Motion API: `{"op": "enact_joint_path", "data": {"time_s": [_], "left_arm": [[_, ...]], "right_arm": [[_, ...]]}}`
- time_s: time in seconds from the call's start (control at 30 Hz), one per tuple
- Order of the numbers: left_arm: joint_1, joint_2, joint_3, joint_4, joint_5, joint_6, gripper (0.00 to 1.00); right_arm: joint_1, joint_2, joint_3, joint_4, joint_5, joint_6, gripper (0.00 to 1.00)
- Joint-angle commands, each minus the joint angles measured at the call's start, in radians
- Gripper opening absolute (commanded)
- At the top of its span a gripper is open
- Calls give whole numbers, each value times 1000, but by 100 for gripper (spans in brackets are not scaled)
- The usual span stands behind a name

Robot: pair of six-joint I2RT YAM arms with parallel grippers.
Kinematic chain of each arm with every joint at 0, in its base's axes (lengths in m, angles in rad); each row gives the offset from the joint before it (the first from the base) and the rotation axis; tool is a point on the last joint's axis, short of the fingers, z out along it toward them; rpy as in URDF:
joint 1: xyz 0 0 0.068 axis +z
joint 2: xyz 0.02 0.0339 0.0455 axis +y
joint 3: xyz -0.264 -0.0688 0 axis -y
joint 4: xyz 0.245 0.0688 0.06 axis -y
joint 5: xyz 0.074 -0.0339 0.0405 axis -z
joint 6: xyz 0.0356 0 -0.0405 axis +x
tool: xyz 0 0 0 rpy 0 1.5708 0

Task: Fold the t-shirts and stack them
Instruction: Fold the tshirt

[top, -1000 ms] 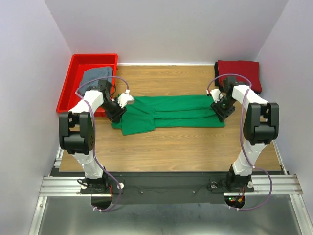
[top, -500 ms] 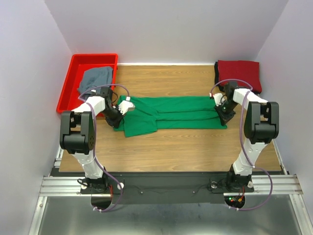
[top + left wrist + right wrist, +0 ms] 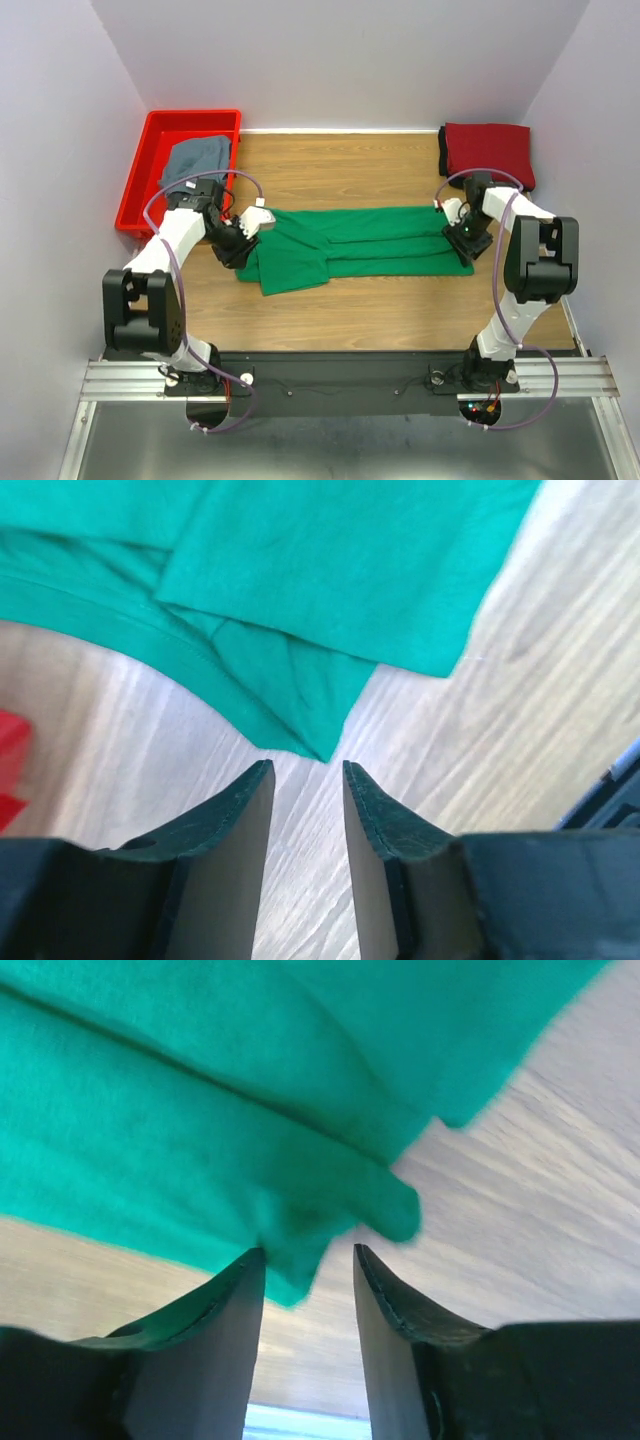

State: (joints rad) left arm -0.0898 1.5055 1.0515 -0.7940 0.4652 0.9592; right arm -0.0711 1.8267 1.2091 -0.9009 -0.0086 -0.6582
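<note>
My left gripper is about to grab the bright green t-shirt [image 3: 350, 240] by the corner of the flap sticking out near its bin-side end. Then it will fold that flap inward.
The bright green t-shirt [image 3: 350, 240] lies folded into a long strip across the table. It also shows in the left wrist view [image 3: 330, 570] and the right wrist view [image 3: 200, 1110]. My left gripper [image 3: 232, 245] [image 3: 307, 765] is open at its left end, with the cloth's corner just beyond the fingertips. My right gripper [image 3: 465, 238] [image 3: 308, 1250] is open at its right end, with a cloth corner at the tips. The dark red t-shirt [image 3: 488, 150] lies folded at the back right. The grey-blue t-shirt [image 3: 195, 158] lies in the bin. A black t-shirt is in view under the dark red one.
A red plastic bin [image 3: 150, 150] stands at the back left, beside my left arm; its edge shows in the left wrist view [image 3: 10, 750]. White walls enclose the wooden table [image 3: 340, 165] on three sides.
The green t-shirt has been dragged toward the near edge of the table. Both grippers moved nearer with its ends, and the left arm swung outward.
</note>
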Motion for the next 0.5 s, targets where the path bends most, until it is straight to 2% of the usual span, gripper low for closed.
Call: {"op": "enact_joint_path", "data": {"time_s": [0.0, 0.1, 0.23, 0.3, 0.47], "left_arm": [[-16, -73, 28, -137, 59, 70, 43], [-51, -122, -51, -166, 43, 151, 43], [-168, -172, -162, -52, -19, 138, 43], [-200, -156, -180, -18, 5, 118, 43], [-200, -139, -225, 61, 62, 99, 45]], "right_arm": [[-10, -101, 119, -70, -95, -3, 47], [-1, -145, 167, -116, -250, 26, 47], [51, -152, 185, -145, -382, 99, 44], [105, -152, 178, -145, -448, 156, 41], [296, -173, 55, 54, -652, 391, 41]]}}
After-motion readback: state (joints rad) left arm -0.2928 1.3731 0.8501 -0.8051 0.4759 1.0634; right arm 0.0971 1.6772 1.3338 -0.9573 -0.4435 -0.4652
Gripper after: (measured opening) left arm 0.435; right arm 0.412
